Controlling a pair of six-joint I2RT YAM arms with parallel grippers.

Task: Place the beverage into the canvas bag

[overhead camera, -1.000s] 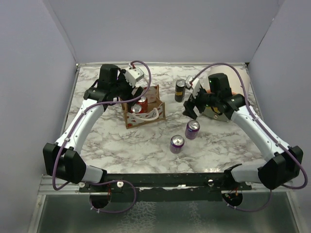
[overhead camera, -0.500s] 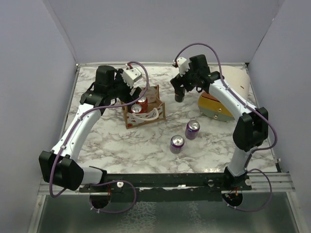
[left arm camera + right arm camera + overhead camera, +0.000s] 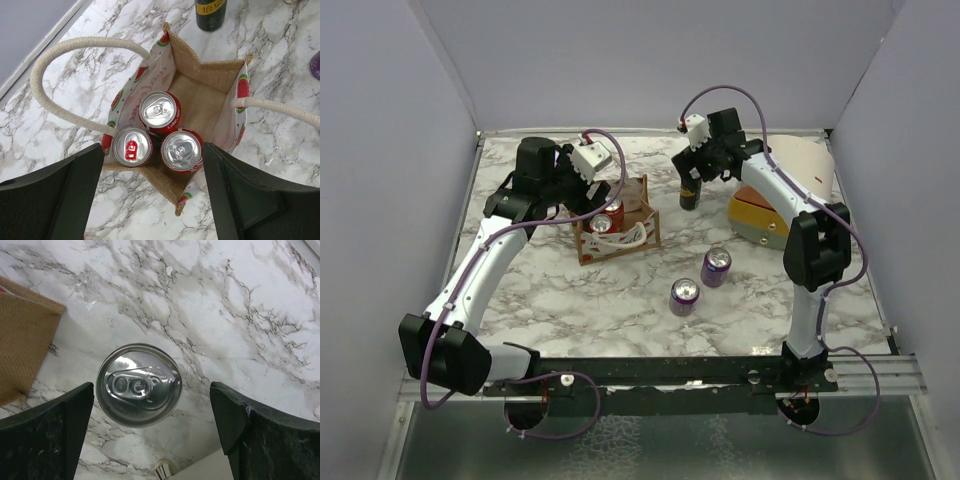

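Note:
The dark can's lower body has to stay free to fit inside the canvas bag (image 3: 642,222), so the robot's right gripper will grab the dark can around its top end (image 3: 690,185).
The canvas bag (image 3: 642,222) stands open at the table's middle left, tan with white rope handles and watermelon slices. It shows in the left wrist view (image 3: 205,90) holding three red cans (image 3: 160,111). My left gripper (image 3: 152,200) is open and empty above the bag's back left edge. A dark can (image 3: 690,195) stands upright right of the bag. In the right wrist view its silver top (image 3: 138,385) lies between my open fingers. My right gripper (image 3: 152,432) hovers over it without touching. The same dark can shows in the left wrist view (image 3: 210,12).
Two purple cans (image 3: 716,267) (image 3: 684,297) stand in front of the bag. A peach-and-yellow domed container (image 3: 775,200) sits at the back right, close behind my right arm. The bag's tan corner (image 3: 22,340) shows left in the right wrist view.
My right arm swung back and left from near the domed container to above the dark can, then settled lower over it. My left arm barely moved.

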